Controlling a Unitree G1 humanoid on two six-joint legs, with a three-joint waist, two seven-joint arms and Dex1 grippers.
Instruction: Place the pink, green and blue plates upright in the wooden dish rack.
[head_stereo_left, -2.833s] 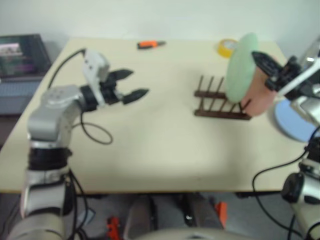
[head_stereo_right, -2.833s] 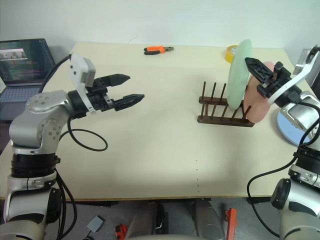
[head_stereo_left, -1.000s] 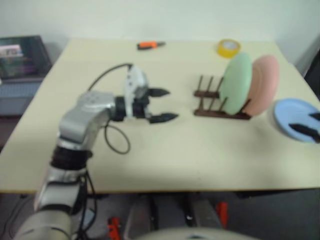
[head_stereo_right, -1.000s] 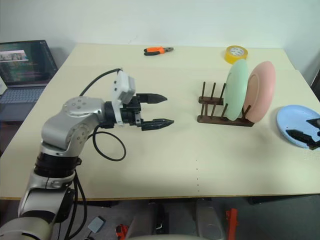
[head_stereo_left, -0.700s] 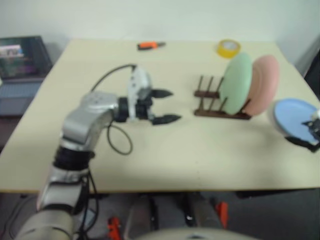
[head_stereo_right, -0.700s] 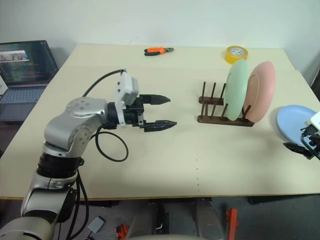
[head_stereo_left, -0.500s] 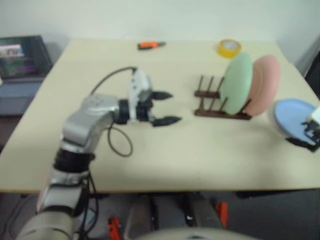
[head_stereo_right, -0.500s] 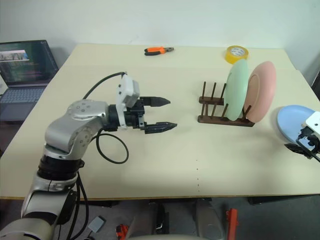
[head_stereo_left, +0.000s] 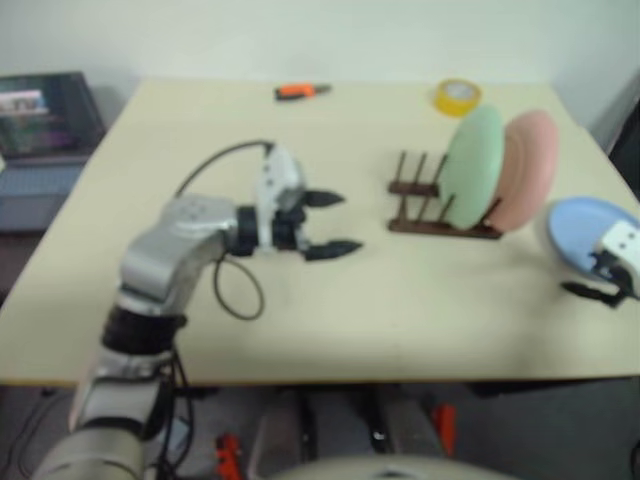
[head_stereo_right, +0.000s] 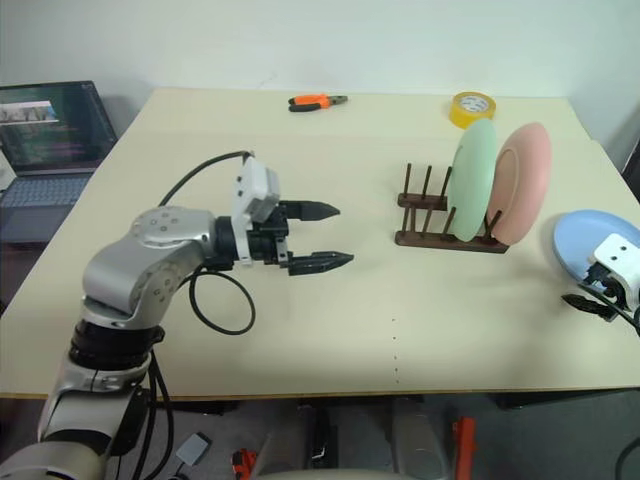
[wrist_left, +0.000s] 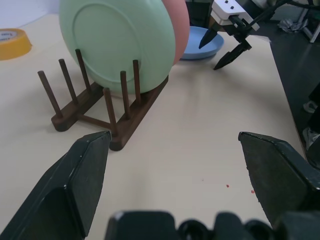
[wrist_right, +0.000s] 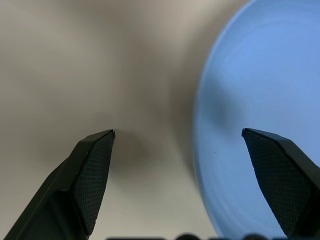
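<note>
My fingers are on both sides of the blue plate's rim (wrist_right: 198, 130) and would hold the blue plate's rim if they closed now, so my right gripper needs to close on it.
The green plate (head_stereo_right: 472, 180) and the pink plate (head_stereo_right: 522, 185) stand upright side by side in the wooden dish rack (head_stereo_right: 440, 228), pink at its right end. The blue plate (head_stereo_right: 582, 243) lies flat near the table's right edge. My right gripper (head_stereo_right: 590, 296) is open and low at that plate's near rim, with one finger (wrist_right: 92, 175) over bare table and the other over the blue plate (wrist_right: 250, 100). Out over the middle of the table, my left gripper (head_stereo_right: 325, 238) is open and empty, pointing at the rack (wrist_left: 100, 107).
A yellow tape roll (head_stereo_right: 472, 106) and orange pliers (head_stereo_right: 317, 100) lie at the table's far edge. A laptop (head_stereo_right: 50, 125) sits off the table to the left. The blue plate lies close to the table's right edge (head_stereo_right: 625, 200).
My right gripper came down at the blue plate's near rim. The left arm reached toward the table's middle, then held still.
</note>
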